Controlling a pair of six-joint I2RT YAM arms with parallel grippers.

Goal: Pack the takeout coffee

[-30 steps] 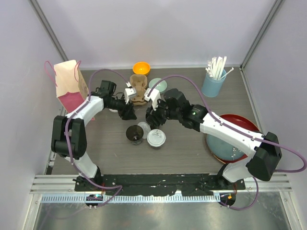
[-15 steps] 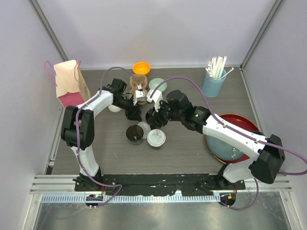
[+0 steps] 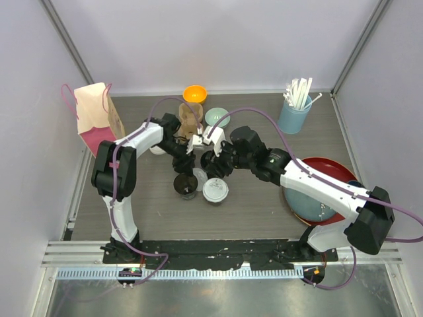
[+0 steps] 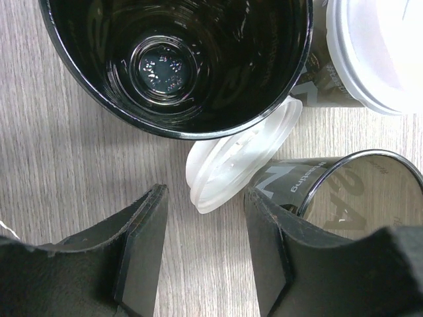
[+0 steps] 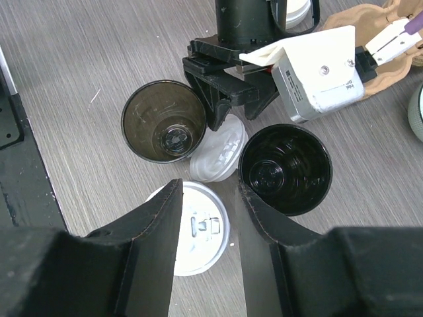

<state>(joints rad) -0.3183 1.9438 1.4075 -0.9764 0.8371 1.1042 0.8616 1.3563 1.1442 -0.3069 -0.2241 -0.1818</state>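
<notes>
My left gripper grabs the loose round white lid by its exposed rim (image 3: 197, 172) (image 4: 203, 198) next, so the opposite rim stays free for my right gripper to take.
Takeout coffee cups stand clustered mid-table. One black cup (image 3: 215, 190) wears its white lid (image 5: 192, 228). Two stand open: a dark cup (image 5: 162, 122) and a black cup (image 4: 175, 59). A loose white lid (image 4: 241, 155) leans tilted between them. My left gripper (image 4: 205, 251) is open just short of that loose lid, with only table between its fingers, and its right finger is beside the open dark cup (image 4: 360, 191). My right gripper (image 5: 210, 198) hangs open above the lidded cup's edge, holding nothing. The two grippers face each other across the cluster.
A brown pulp cup carrier (image 3: 190, 122) lies behind the cups, with an orange bowl (image 3: 194, 94) and a pale green bowl (image 3: 217, 117) nearby. A pink paper bag (image 3: 96, 119) stands far left. A blue tumbler of straws (image 3: 295, 109) and a red tray (image 3: 337, 173) are on the right.
My left gripper has swung right and nearer, from beside the carrier to the loose lid. My right gripper has hardly shifted. No cup has moved.
</notes>
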